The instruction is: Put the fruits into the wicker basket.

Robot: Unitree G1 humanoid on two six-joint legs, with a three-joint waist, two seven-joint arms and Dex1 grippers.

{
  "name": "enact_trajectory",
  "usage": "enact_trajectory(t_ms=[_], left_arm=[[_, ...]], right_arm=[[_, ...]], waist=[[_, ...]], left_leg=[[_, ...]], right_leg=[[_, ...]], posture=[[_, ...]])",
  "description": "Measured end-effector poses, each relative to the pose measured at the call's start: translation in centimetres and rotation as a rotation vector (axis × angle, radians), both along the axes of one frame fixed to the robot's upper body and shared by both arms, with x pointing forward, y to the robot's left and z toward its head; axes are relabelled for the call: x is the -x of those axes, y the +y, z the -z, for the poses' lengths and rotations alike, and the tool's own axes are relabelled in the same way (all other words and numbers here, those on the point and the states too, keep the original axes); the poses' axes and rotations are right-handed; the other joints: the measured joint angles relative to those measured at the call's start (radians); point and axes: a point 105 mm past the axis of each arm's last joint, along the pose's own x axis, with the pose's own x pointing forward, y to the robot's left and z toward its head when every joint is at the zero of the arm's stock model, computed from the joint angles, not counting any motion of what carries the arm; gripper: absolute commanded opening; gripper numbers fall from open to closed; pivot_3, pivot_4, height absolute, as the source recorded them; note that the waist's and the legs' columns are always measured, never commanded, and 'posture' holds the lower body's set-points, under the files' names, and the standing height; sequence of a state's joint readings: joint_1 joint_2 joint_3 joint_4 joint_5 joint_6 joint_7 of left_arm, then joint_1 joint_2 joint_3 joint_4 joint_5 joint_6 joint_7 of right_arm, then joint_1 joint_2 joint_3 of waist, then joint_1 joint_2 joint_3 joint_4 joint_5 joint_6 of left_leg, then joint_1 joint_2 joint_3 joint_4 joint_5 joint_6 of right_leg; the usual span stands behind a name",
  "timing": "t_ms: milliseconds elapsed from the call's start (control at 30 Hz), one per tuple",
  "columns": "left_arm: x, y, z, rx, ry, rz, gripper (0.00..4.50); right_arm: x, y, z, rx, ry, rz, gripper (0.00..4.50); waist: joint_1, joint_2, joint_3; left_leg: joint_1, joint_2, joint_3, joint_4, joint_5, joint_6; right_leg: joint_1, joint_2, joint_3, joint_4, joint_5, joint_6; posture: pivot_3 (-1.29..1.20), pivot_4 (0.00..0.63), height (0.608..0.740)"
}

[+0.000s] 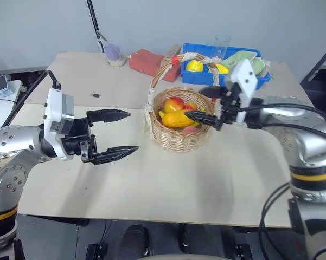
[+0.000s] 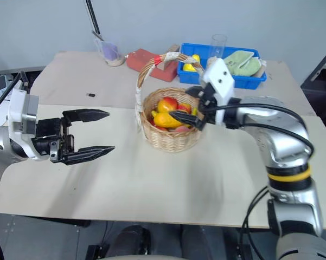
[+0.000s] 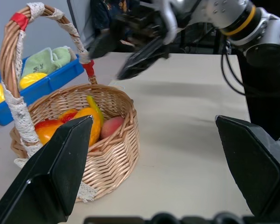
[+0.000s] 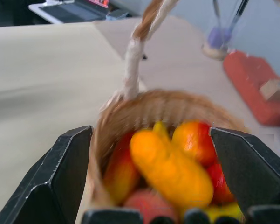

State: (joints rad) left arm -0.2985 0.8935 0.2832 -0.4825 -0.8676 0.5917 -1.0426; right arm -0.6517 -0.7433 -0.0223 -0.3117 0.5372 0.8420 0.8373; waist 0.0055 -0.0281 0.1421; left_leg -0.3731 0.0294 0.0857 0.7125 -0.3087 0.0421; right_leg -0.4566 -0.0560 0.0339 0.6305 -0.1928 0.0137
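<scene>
The wicker basket [image 1: 176,138] needs to be farther to the right, so my right gripper should move it that way next.
The wicker basket [image 1: 176,138] stands mid-table with its tall handle [image 1: 154,81] upright. In it lie the orange-yellow mango [image 1: 176,120], a red-and-yellow apple [image 1: 174,103] and other red fruit; the yellow-green end of the banana [image 3: 96,109] shows beside the mango. My right gripper [image 1: 203,104] hovers open over the basket's right rim with nothing between its fingers. In the right wrist view the mango [image 4: 172,170] lies just below the spread fingers. My left gripper [image 1: 132,130] is open and empty, level, a short way left of the basket.
A blue tray [image 1: 203,78] with small yellow fruits and green cloths sits behind the basket. A red block [image 1: 148,60], a clear glass [image 1: 222,46] and a small cup [image 1: 115,55] stand along the back. A small black piece [image 1: 95,95] lies at the left.
</scene>
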Motion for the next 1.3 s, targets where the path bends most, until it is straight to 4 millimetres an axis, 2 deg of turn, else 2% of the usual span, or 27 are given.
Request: enact_trajectory(t_ms=[100, 200, 367, 633, 767, 900, 1067, 1233, 1300], left_arm=[[-0.1, -0.1, 0.2, -0.006, 0.02, -0.003, 4.5], [-0.1, -0.2, 0.2, -0.007, 0.035, 0.005, 4.5], [0.0, -0.6, -0.2, -0.007, 0.029, 0.023, 4.5], [-0.1, -0.7, -0.3, -0.01, 0.027, 0.026, 4.5], [-0.1, -0.8, -0.3, -0.01, 0.026, 0.025, 4.5], [-0.1, -0.7, -0.1, -0.008, 0.031, 0.016, 4.5], [-0.1, -0.8, -0.2, -0.006, 0.025, 0.013, 4.5], [-0.2, -0.9, -0.3, 0.003, 0.018, 0.012, 4.5], [-0.2, -1.0, -0.4, 0.008, 0.014, 0.017, 4.5]], right_arm=[[0.8, -1.7, 0.5, 0.007, 0.023, 0.032, 4.44], [-0.2, -3.2, 0.1, -0.008, -0.028, 0.127, 4.44], [-3.7, -4.0, -0.3, -0.074, -0.083, 0.249, 4.44], [-8.8, -3.0, 0.6, -0.146, -0.056, 0.291, 4.44], [-9.8, -2.4, 1.3, -0.175, -0.019, 0.278, 3.26], [-10.0, -2.4, 2.3, -0.176, 0.018, 0.274, 1.88], [-9.9, -2.3, 2.4, -0.169, 0.017, 0.268, 0.24], [-9.5, -2.2, 2.5, -0.18, 0.015, 0.264, 0.16], [-8.8, -2.9, 2.5, -0.175, 0.001, 0.281, 0.16]], waist=[[-0.001, 0.0, 0.0], [-0.008, 0.0, 0.0], [-0.021, 0.0, 0.0], [-0.021, 0.0, 0.0], [-0.018, 0.0, 0.0], [-0.019, 0.0, 0.0], [-0.02, 0.0, 0.0], [-0.018, 0.0, 0.0], [-0.015, 0.0, 0.0]], left_leg=[[0.0, 0.0, 0.0, 0.0, 0.0, 0.0], [0.001, 0.0, 0.001, 0.0, 0.0, 0.0], [0.001, 0.0, 0.0, 0.0, 0.0, 0.0], [0.001, 0.0, 0.001, -0.001, 0.0, 0.0], [0.0, 0.0, 0.0, -0.001, 0.0, -0.001], [0.0, 0.0, 0.0, -0.001, 0.0, -0.001], [0.0, 0.0, 0.0, -0.001, 0.0, -0.001], [0.0, 0.0, 0.0, -0.001, 0.0, -0.001], [-0.001, 0.0, -0.001, -0.001, 0.0, -0.001]], right_leg=[[0.0, 0.0, 0.0, 0.0, 0.0, 0.0], [0.0, 0.001, 0.001, 0.0, 0.0, 0.0], [0.0, 0.002, 0.001, 0.0, 0.0, 0.0], [0.0, 0.002, 0.002, 0.0, 0.0, 0.0], [-0.001, 0.001, 0.001, 0.0, 0.0, 0.0], [-0.001, 0.0, 0.001, 0.0, 0.0, 0.0], [-0.001, 0.001, 0.001, 0.001, 0.0, 0.0], [-0.001, 0.001, 0.0, 0.001, 0.0, 0.0], [-0.001, 0.0, 0.0, 0.0, 0.0, 0.0]], posture=[[0.0, 0.15, 0.692], [0.0, 0.15, 0.692], [0.0, 0.15, 0.692], [0.0, 0.15, 0.692], [0.0, 0.15, 0.692], [0.0, 0.15, 0.692], [0.0, 0.15, 0.692], [0.0, 0.15, 0.692], [0.0, 0.15, 0.692]])
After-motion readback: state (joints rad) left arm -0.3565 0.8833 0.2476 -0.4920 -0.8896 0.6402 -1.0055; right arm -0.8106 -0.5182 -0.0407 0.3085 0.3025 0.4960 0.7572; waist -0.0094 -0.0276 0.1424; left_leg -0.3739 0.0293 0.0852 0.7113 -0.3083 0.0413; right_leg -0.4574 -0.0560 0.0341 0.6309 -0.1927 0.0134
